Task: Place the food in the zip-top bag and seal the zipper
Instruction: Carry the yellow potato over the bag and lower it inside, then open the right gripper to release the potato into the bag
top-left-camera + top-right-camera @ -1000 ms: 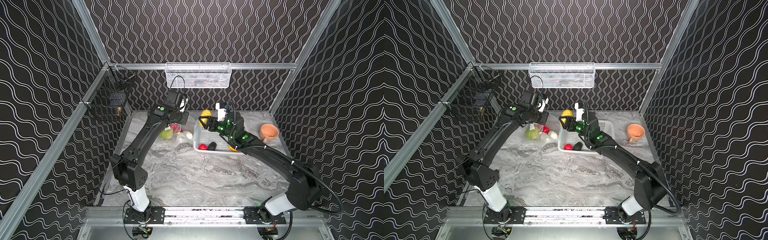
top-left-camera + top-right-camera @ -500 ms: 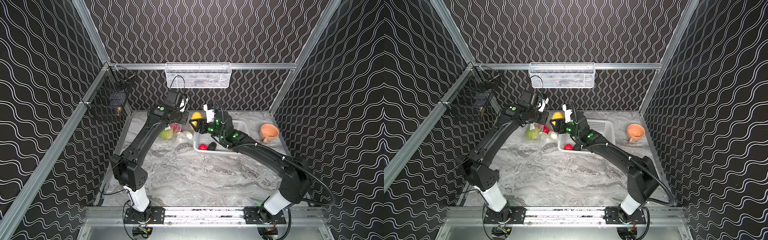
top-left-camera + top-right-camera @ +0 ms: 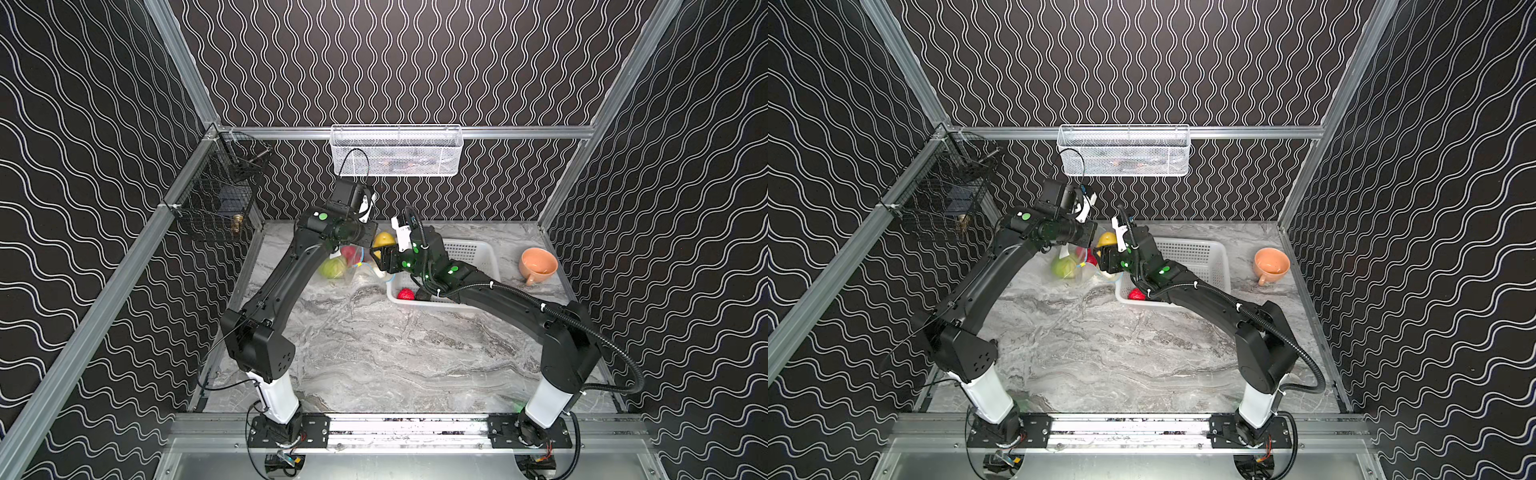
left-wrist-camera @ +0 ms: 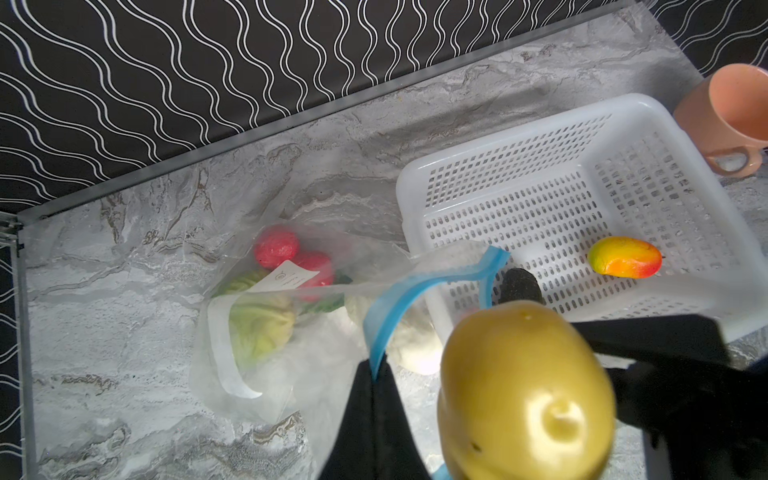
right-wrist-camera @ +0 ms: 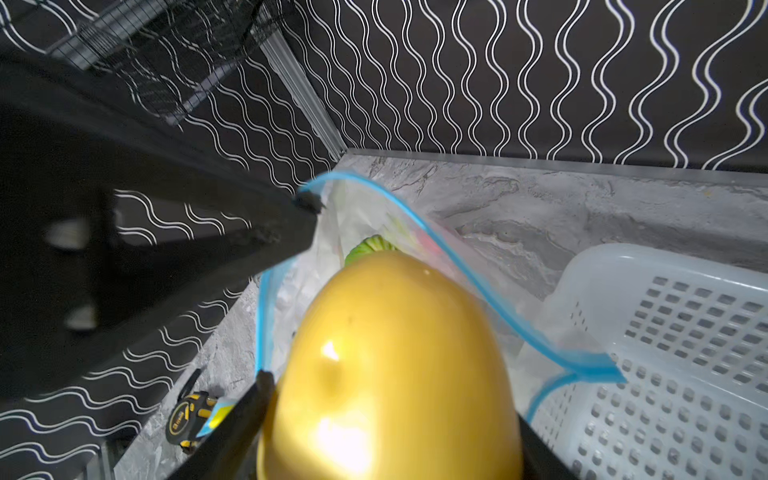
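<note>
The yellow potato (image 5: 395, 365) still hangs at the bag's opening, so I should lower it about 5 cm and move it about 4 cm outward, into the bag, before my right gripper lets go.
My left gripper (image 4: 376, 370) is shut on the light-blue zipper (image 4: 415, 286) and holds the mouth of the clear zip-top bag (image 3: 353, 270) up and open. Inside the bag lie a green cabbage (image 4: 262, 320), red strawberries (image 4: 276, 247) and a white radish (image 4: 415, 345). My right gripper (image 5: 395, 399) is shut on the yellow potato (image 5: 395, 365), which hangs right at the bag's mouth (image 3: 383, 240). A mango (image 4: 625, 257), a dark avocado (image 4: 517, 284) and a strawberry (image 3: 406, 294) lie in the white basket (image 3: 478, 245).
The basket (image 4: 498, 137) stands just right of the bag, with an orange cup (image 3: 537, 264) beyond it near the right wall. A yellow-black tape measure (image 5: 187, 415) lies by the left wall. A white mesh basket (image 3: 395, 149) hangs on the back wall.
My right gripper has carried the potato leftward from above the basket to the bag's mouth. The left gripper has kept still, holding the zipper.
</note>
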